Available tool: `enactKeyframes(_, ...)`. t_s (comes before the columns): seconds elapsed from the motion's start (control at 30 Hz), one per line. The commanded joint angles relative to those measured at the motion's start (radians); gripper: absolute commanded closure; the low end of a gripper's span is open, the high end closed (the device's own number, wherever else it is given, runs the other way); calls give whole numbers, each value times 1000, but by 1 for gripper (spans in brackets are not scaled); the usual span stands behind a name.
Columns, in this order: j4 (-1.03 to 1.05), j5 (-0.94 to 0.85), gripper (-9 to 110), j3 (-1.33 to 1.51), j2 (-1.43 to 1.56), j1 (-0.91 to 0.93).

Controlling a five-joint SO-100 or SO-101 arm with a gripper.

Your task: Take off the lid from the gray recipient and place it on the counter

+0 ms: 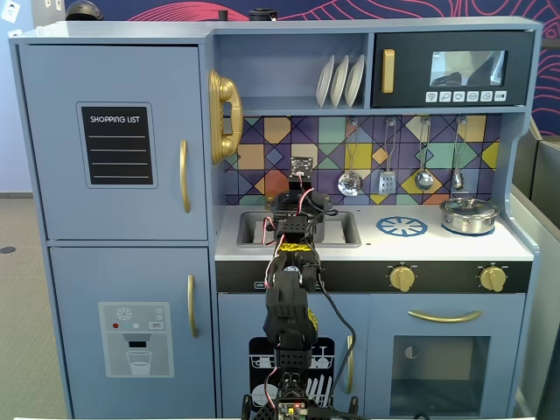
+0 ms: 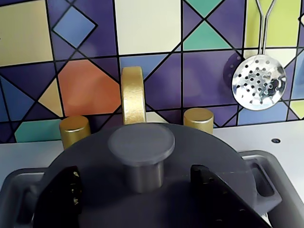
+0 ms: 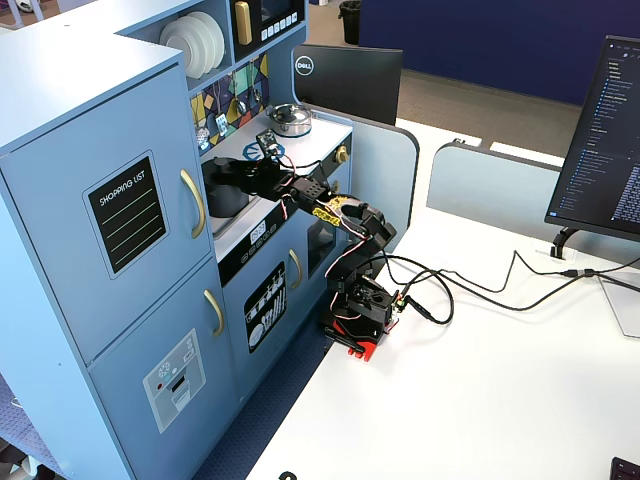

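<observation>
My gripper will take the lid off the gray recipient and put it on the counter, so next it will grab the lid by its round knob point(image 2: 141, 142).
In the wrist view the dark gray lid point(image 2: 204, 152) fills the lower half of the frame, with its round knob point(image 2: 141, 142) in the middle. It sits on the gray recipient point(image 3: 228, 200), which stands in the sink. In the wrist view the pot's body is hidden under the lid. My gripper point(image 2: 134, 173) is open just above the lid. One black finger point(image 2: 64, 194) is left of the knob stem and the other point(image 2: 213, 190) right of it, both apart from it. The white counter point(image 1: 437, 247) stretches to the right of the sink.
The gold faucet point(image 2: 133, 95) and two gold taps point(image 2: 74, 130) point(image 2: 198, 118) stand right behind the lid. A skimmer point(image 2: 259, 83) hangs on the tiled wall. The shiny silver pot point(image 1: 469, 214) sits at the counter's right end, next to the blue burner print point(image 1: 402, 227). My arm point(image 1: 293, 262) hides the middle of the sink point(image 1: 346, 229) in a fixed view.
</observation>
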Motion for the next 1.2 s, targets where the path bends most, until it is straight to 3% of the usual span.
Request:
enactKeyframes(0.0, -46, -6, 81, -94, -34, -3)
enactKeyframes(0.3, -87, -3, 84, -129, -98, -9)
enactKeyframes(0.6, -95, -18, 101, -109, -83, -38)
enactKeyframes(1.17, -94, -41, 102, -253, -58, -46)
